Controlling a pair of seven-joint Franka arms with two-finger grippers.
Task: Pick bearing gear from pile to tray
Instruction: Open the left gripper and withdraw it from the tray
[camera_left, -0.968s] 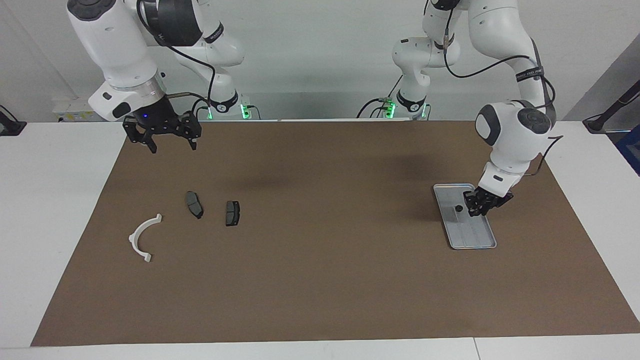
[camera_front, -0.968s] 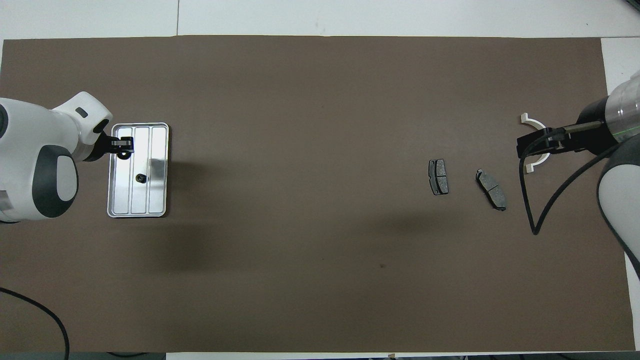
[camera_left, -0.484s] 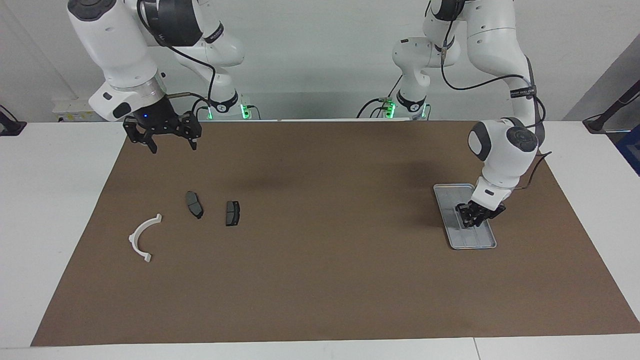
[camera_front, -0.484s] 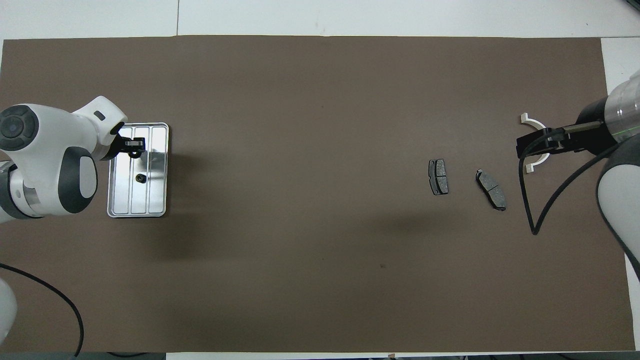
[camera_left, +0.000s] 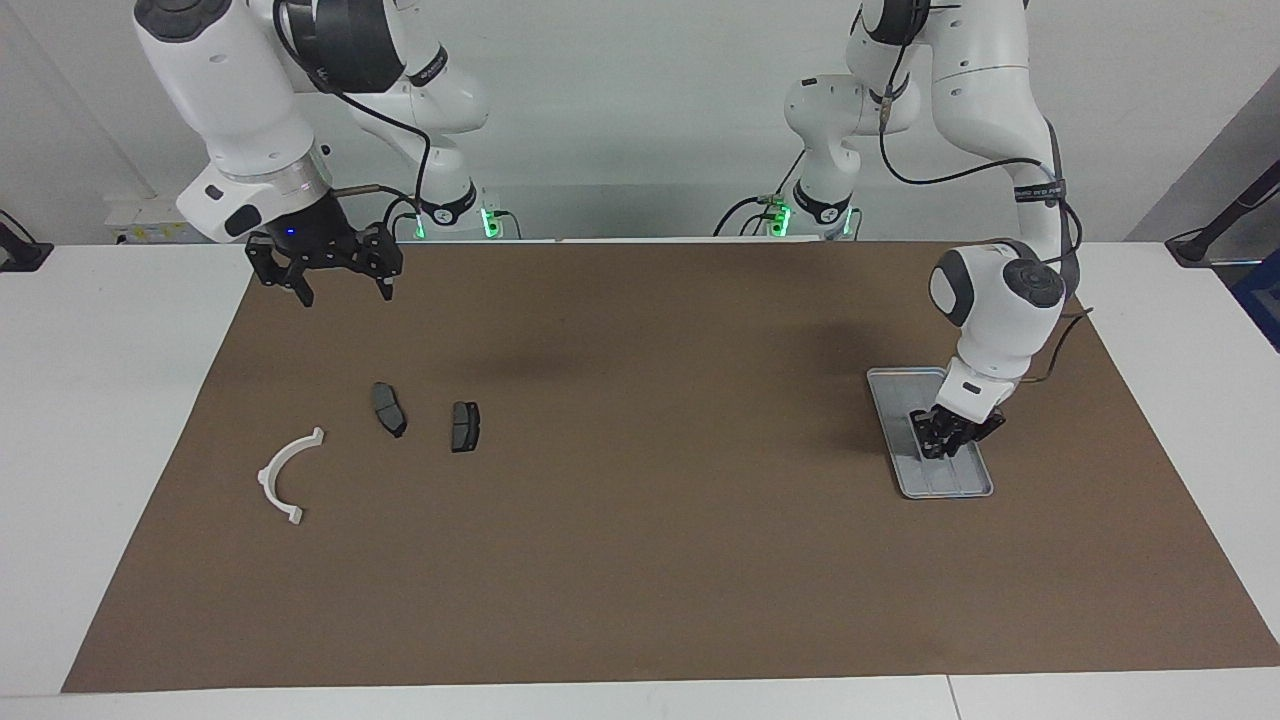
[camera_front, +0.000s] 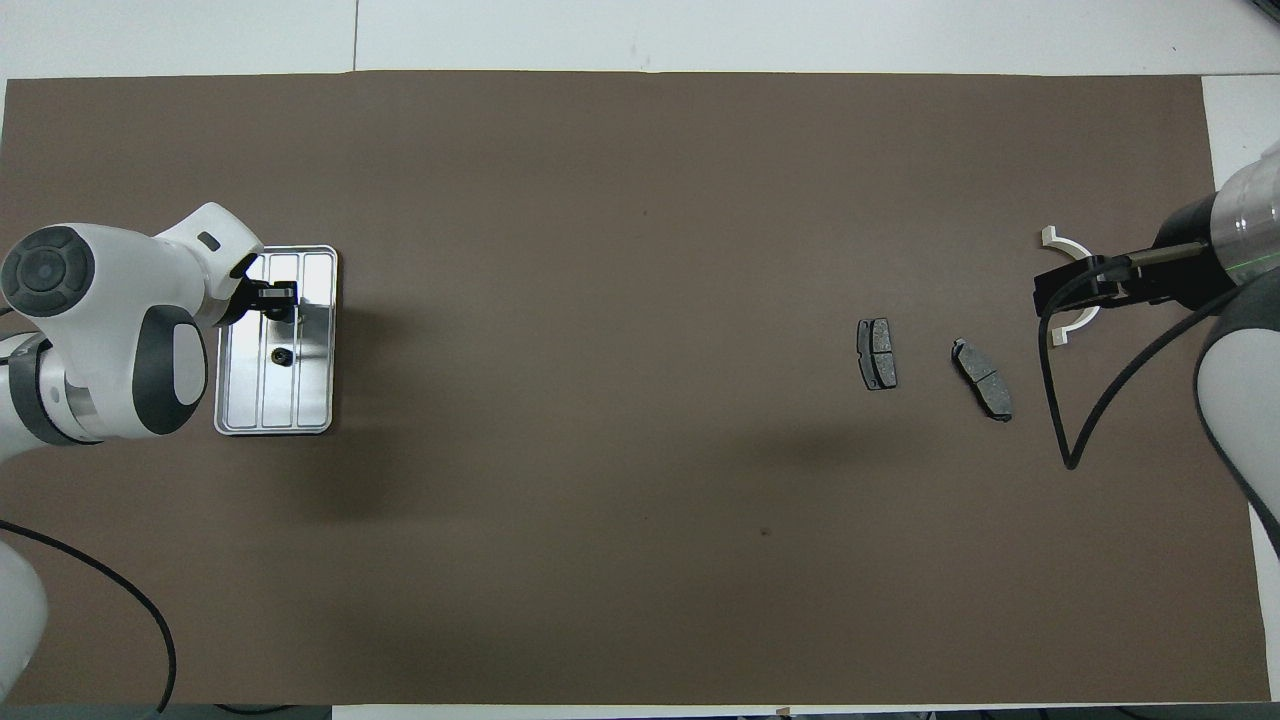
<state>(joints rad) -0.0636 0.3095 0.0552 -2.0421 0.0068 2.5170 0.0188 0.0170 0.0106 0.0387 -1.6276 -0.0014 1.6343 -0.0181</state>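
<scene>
I should open my left gripper now. Its fingers are low over the silver tray (camera_front: 312, 400), beside the black piece (camera_front: 282, 355).
The silver tray (camera_left: 968, 482) lies at the left arm's end of the mat. A tiny black round piece (camera_front: 282, 355) rests on the tray (camera_front: 312, 400). My left gripper (camera_left: 940, 440) is low over the tray's middle, beside that piece, also in the overhead view (camera_front: 276, 305). The pile at the right arm's end holds a white arc (camera_left: 288, 472) and two dark brake pads (camera_left: 388, 408) (camera_left: 465, 426). My right gripper (camera_left: 340, 287) hangs open and empty in the air, nearer its base than the pile; from overhead it (camera_front: 1075, 285) covers part of the arc (camera_front: 1062, 243).
A brown mat (camera_left: 640, 560) covers most of the white table. The brake pads show overhead (camera_front: 877, 353) (camera_front: 983, 378). A black cable (camera_front: 1060, 400) loops from the right arm over the mat.
My left gripper has come down over the tray and shifted toward its middle. The right arm and the pile have not moved.
</scene>
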